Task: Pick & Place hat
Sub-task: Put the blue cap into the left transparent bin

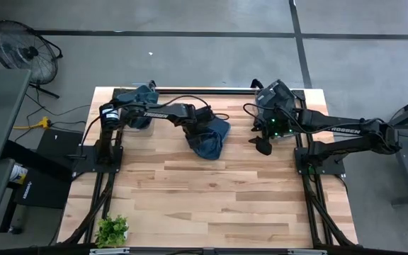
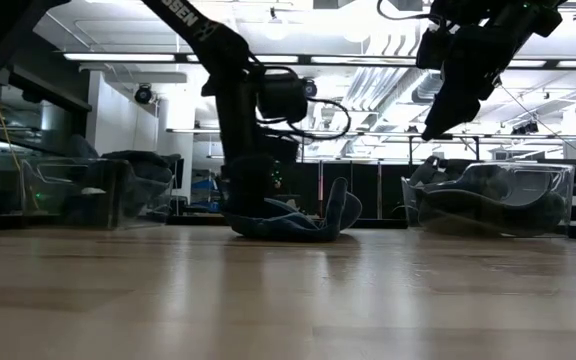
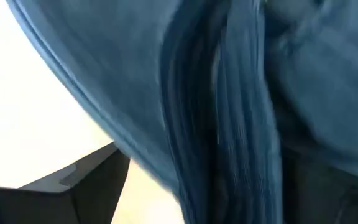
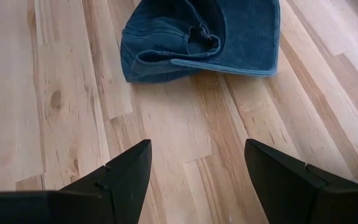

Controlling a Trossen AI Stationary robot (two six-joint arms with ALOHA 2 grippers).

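Next, my left gripper grabs the blue denim hat by its brim's edge [image 3: 126, 146], to place the hat in the clear bin.
The blue denim hat [image 1: 210, 139] lies crumpled on the wooden table near its far middle, resting on its underside with the brim turned up [image 2: 343, 210]. My left gripper [image 1: 201, 129] reaches down onto it from the left. The left wrist view is filled with blue cloth [image 3: 229, 93]. One dark finger [image 3: 98, 183] stands clear beside the cloth and the other is hidden behind it, so the gripper is open around a fold. My right gripper [image 1: 261, 146] hangs open above the table to the hat's right [image 4: 197, 180]. The hat also lies ahead of it in the right wrist view [image 4: 204, 37]. My left gripper comes at the hat from above, pointing down, with a fold of the cloth [image 3: 191, 143] between its spread fingers. The hat lies on the table. Whether the fingers touch the cloth I cannot tell, since the cloth hides one of them.
A clear bin with dark hats stands at the far left corner [image 1: 137, 99] and another at the far right [image 1: 275, 99], seen also in the low view [image 2: 488, 200]. A small green plant [image 1: 112, 230] sits at the near left edge. Bare wood covers the table's near half.
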